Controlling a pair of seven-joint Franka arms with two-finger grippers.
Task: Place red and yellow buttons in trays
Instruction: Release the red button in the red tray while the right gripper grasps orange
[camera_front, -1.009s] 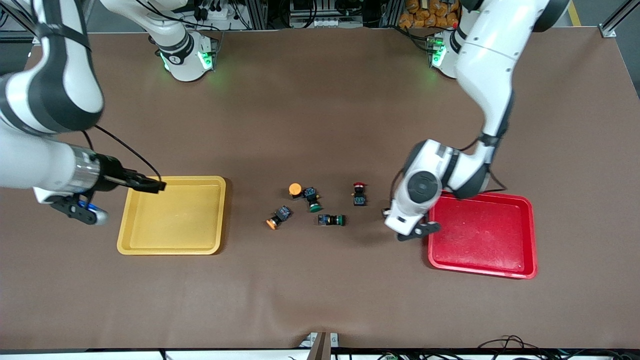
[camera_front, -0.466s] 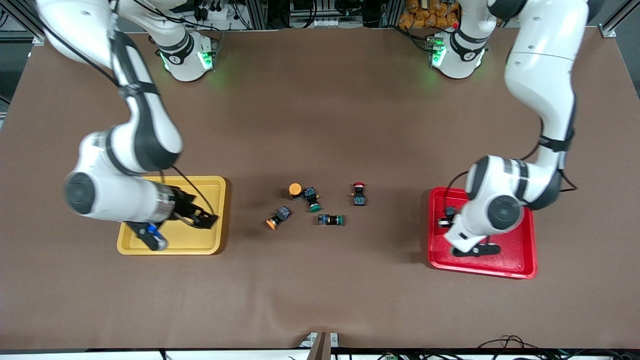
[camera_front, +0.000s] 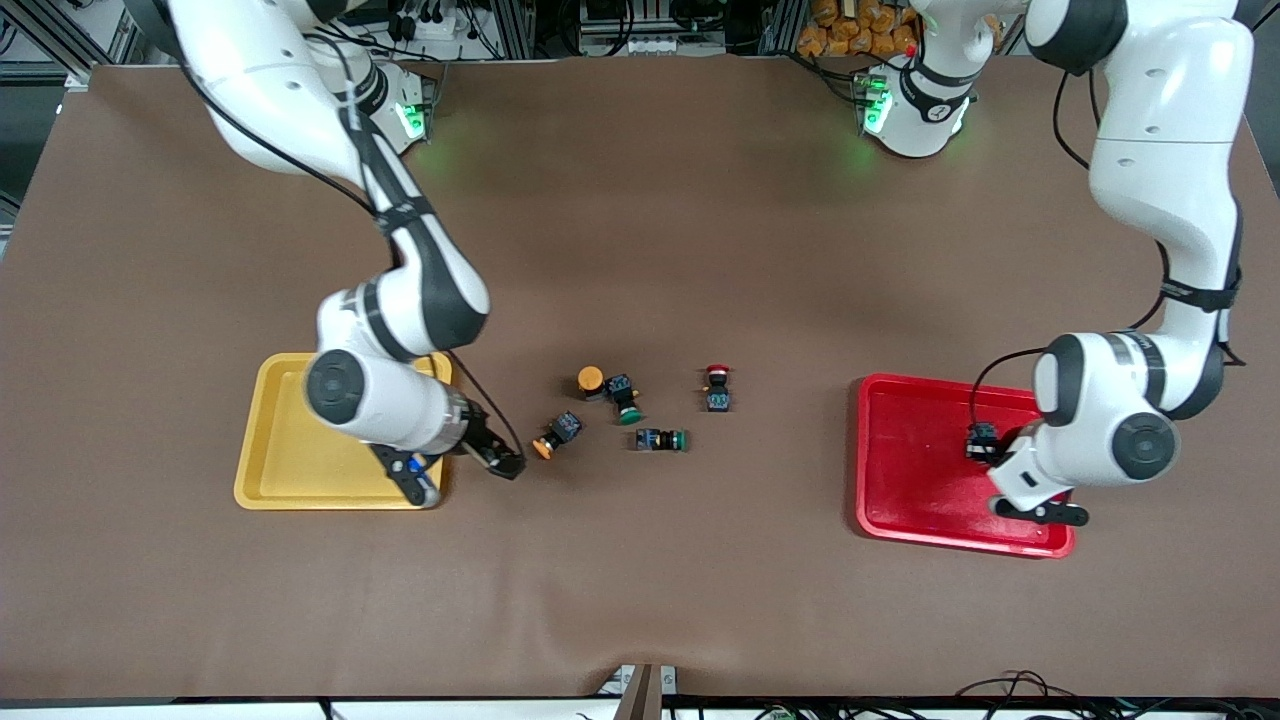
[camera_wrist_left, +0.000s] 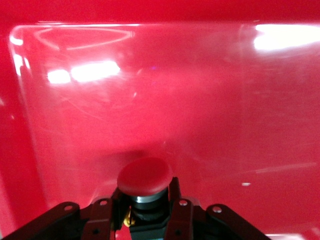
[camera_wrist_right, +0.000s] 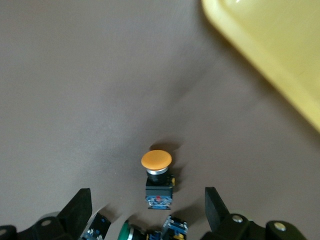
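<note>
My left gripper holds the red-capped button low over the bottom of the red tray, where it would rest, so it is now time to release it.
My left gripper is shut on a red-capped button low over the red tray; in the left wrist view the cap sits between the fingers above the tray floor. My right gripper is open, low over the table between the yellow tray and a lying yellow-capped button. In the right wrist view that button lies between the spread fingertips. A second yellow-capped button and a second red-capped button lie at mid-table.
Two green-capped switches lie among the buttons, one beside the second yellow button, one nearer the front camera. A green cap shows in the right wrist view. The yellow tray's corner is close to the right gripper.
My left gripper carried the red button from beside the red tray to over it, toward the left arm's end. My right gripper swung across the yellow tray to the yellow-capped button.
</note>
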